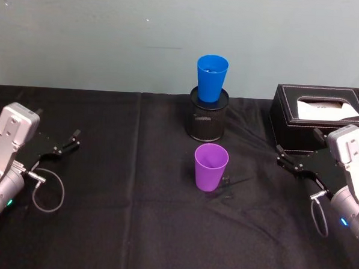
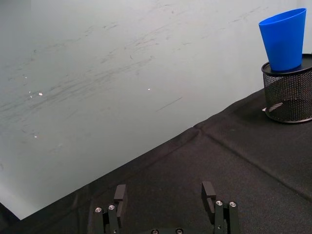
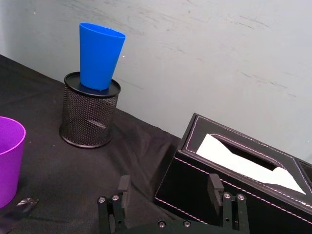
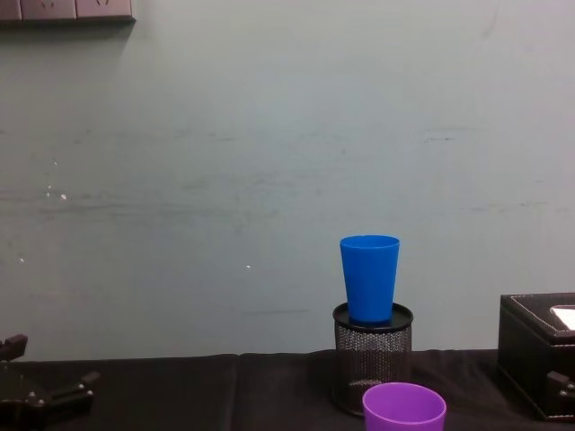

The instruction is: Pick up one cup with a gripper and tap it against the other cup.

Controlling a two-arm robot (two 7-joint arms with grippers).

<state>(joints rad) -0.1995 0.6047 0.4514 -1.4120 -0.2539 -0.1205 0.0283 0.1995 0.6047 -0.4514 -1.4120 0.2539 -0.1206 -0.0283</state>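
Next, my right gripper picks up the purple cup by its upper side (image 4: 404,426) to tap it against the blue cup (image 4: 369,277).
The purple cup (image 1: 210,166) stands upright at the middle of the black table; it also shows in the chest view (image 4: 404,406) and the right wrist view (image 3: 7,158). Behind it the blue cup (image 1: 211,77) sits upright on a black wire-mesh pen holder (image 1: 207,117), seen also as blue cup (image 2: 284,39), (image 3: 100,55), (image 4: 369,277). My left gripper (image 1: 67,144) rests open at the table's left side, empty, well left of the cups. My right gripper (image 1: 286,159) hangs open and empty, right of the purple cup; in its wrist view, only the tissue box's left corner shows between its fingers (image 3: 123,186).
A black tissue box (image 1: 320,118) with white tissue stands at the back right, just behind the right gripper. A pale wall closes off the table's far edge. Open black cloth (image 1: 127,216) lies between the arms, in front of the purple cup.
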